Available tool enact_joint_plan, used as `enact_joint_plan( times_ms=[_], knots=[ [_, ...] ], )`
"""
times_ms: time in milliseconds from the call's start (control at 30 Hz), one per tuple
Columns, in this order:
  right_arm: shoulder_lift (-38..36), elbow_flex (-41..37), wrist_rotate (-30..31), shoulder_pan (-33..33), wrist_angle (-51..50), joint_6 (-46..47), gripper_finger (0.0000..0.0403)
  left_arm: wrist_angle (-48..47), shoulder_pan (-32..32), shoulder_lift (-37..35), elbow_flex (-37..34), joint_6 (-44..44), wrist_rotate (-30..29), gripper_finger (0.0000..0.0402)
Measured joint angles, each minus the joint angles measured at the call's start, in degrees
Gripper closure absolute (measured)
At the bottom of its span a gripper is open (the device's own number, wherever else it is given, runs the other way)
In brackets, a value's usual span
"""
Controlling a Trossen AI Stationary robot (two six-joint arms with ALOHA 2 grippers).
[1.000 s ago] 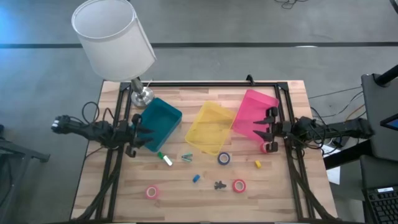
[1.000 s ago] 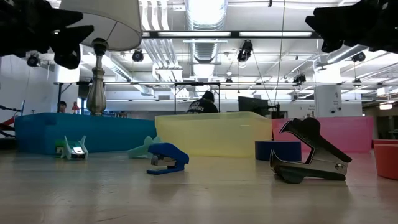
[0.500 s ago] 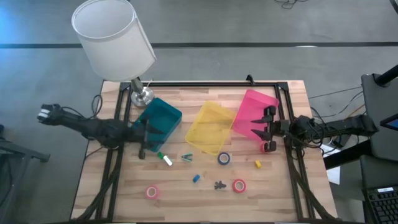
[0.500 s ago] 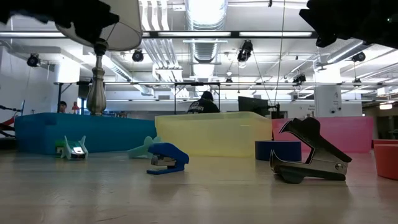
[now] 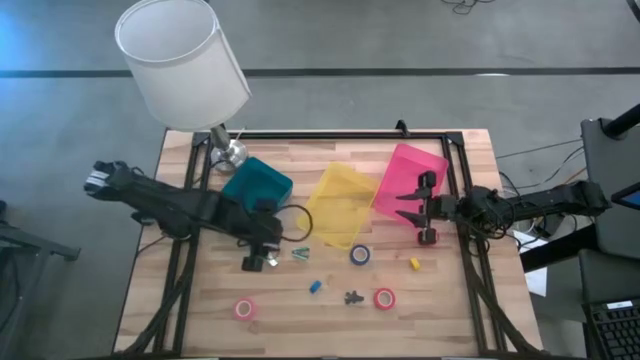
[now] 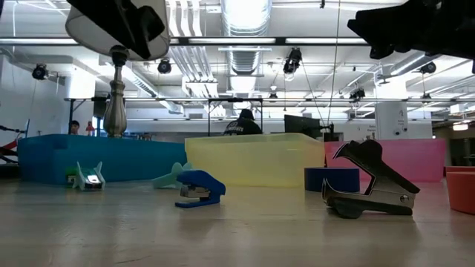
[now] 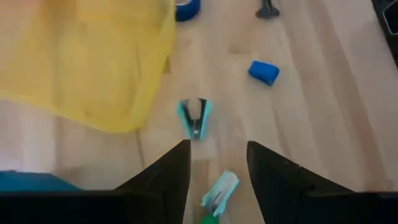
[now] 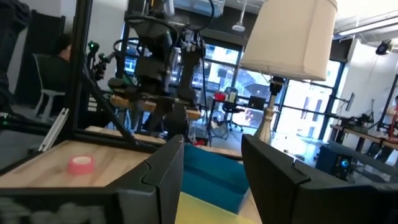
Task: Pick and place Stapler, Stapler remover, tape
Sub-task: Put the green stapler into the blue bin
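The green stapler (image 7: 210, 218) needs to go in the teal bin (image 7: 28, 183), so my left gripper should grab it next.
My left gripper (image 5: 256, 260) (image 7: 217, 180) hangs open, pointing down, above the green stapler (image 6: 87, 179) and a pale teal staple remover, which lie end to end on the table near the teal bin (image 5: 258, 190). My right gripper (image 5: 403, 207) (image 8: 211, 180) is open and held level over the pink bin's (image 5: 412, 170) near part. Also lying on the wood are another teal staple remover (image 7: 195, 118), a small blue stapler (image 5: 316, 287) (image 6: 200, 188), a dark staple remover (image 5: 352, 298) (image 6: 367, 190), blue-purple tape (image 5: 360, 254), red tape (image 5: 385, 298) and pink tape (image 5: 244, 309).
A yellow bin (image 5: 340, 205) sits between the teal and pink bins. A lamp with a white shade (image 5: 182, 60) stands at the far left corner. A small yellow piece (image 5: 414, 264) lies near the right rail. A black frame (image 5: 330, 136) borders the table.
My left arm has swung from the table's left edge toward the middle, past the teal bin's near side, and its gripper has tipped down over the green stapler and the pale teal staple remover beside it. My right gripper has edged toward the table's left over the pink bin. Nothing on the table has moved.
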Motion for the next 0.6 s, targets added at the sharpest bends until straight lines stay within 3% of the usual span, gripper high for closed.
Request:
enact_joint_plan(
  times_ms=[600],
  knots=[
    [0.7, 0.0, 0.0, 0.0, 0.1, -1.1, 0.0243, -9.7, -2.5, 13.6, -1.4, -0.6, 2.5, 0.0241]
  ],
)
